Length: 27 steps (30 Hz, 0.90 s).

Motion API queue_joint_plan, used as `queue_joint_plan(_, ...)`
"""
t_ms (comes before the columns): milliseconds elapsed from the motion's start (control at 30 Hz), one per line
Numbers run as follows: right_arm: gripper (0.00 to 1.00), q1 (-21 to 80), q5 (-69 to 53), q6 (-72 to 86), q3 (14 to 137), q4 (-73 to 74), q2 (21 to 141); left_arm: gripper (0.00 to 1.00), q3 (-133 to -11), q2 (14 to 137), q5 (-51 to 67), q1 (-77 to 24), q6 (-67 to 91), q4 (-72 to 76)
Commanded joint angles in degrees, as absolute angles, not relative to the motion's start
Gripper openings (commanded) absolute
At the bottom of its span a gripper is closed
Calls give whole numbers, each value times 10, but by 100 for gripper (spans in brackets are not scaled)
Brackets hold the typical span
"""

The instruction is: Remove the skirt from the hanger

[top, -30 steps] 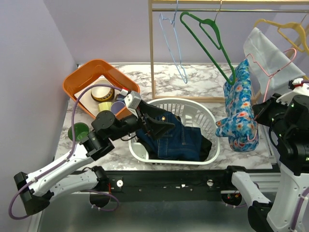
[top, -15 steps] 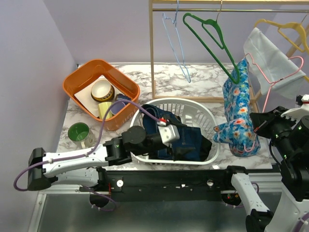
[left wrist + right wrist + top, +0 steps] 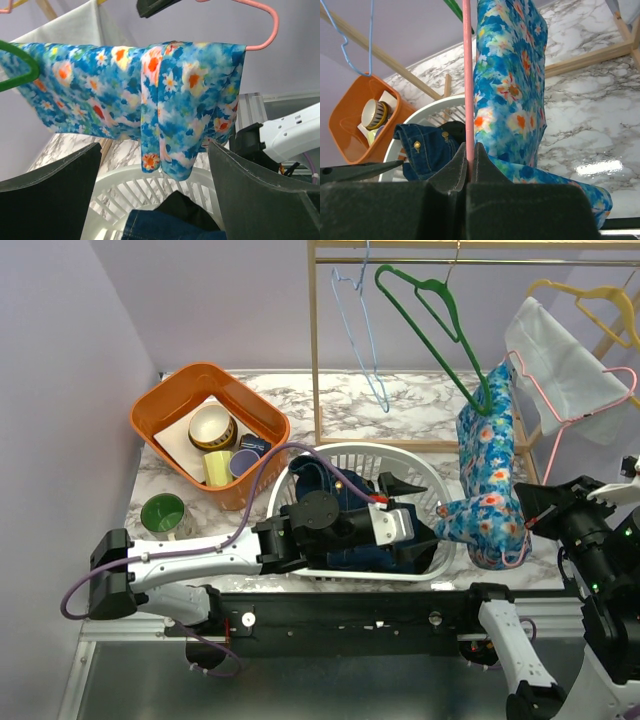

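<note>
I should next grip the skirt with my left gripper by its hanging fold's loose end (image 3: 452,522), clear of the pink hanger (image 3: 540,390), to pull the skirt off.
The blue floral skirt (image 3: 485,465) hangs folded over a pink hanger (image 3: 540,390) at the right, above the basket's right end. Its upper end also rests against a green hanger (image 3: 430,310). My right gripper (image 3: 532,515) is shut on the pink hanger's wire (image 3: 467,75), with the skirt (image 3: 512,90) just left of the jaws (image 3: 468,150). My left gripper (image 3: 420,512) lies low over the basket, open wide. In the left wrist view it faces the skirt's (image 3: 150,95) hanging fold without touching it; nothing sits between its fingers (image 3: 154,150).
A white laundry basket (image 3: 430,475) holds dark denim clothes (image 3: 335,495) under my left arm. An orange bin (image 3: 165,405) with cups and a green mug (image 3: 162,512) stand at the left. The wooden rack (image 3: 315,340) carries a blue wire hanger (image 3: 360,330), a yellow hanger (image 3: 590,295) and a white cloth (image 3: 560,360).
My left arm has swung from the orange bin's side across the basket toward the skirt, still open. The right gripper has drawn the pink hanger and skirt slightly nearer to me and leftward.
</note>
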<state>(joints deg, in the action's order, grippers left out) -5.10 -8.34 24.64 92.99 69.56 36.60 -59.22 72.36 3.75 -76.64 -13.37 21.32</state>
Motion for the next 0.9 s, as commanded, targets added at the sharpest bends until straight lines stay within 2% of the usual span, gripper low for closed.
queue_joint_plan(0, 1, -54, -113, 263, 918, 661, 348, 99, -630, 773, 90, -773, -156, 227)
queue_joint_plan(567, 1, -54, -164, 287, 890, 614, 328, 99, -738, 924, 56, -787, -162, 251)
queue_joint_plan(600, 1, -54, -167, 288, 889, 611, 326, 95, -738, 925, 48, -787, -162, 257)
queue_joint_plan(633, 0, -54, -167, 287, 887, 607, 327, 90, -738, 926, 44, -788, -162, 259)
queue_joint_plan(667, 1, -54, -165, 286, 885, 606, 327, 68, -734, 924, 39, -788, -163, 260)
queue_joint_plan(700, 1, -54, -157, 278, 885, 606, 329, 51, -730, 920, 35, -788, -163, 265)
queue_joint_plan(733, 1, -54, -148, 272, 885, 605, 330, 38, -723, 915, 32, -787, -162, 270)
queue_joint_plan(767, 1, -54, -135, 266, 885, 605, 335, 19, -710, 902, 31, -787, -161, 271)
queue_joint_plan(833, 1, -54, -101, 246, 882, 591, 336, 1, -701, 887, 36, -787, -161, 258)
queue_joint_plan(867, 1, -54, -92, 239, 880, 585, 337, 0, -696, 875, 38, -788, -160, 251)
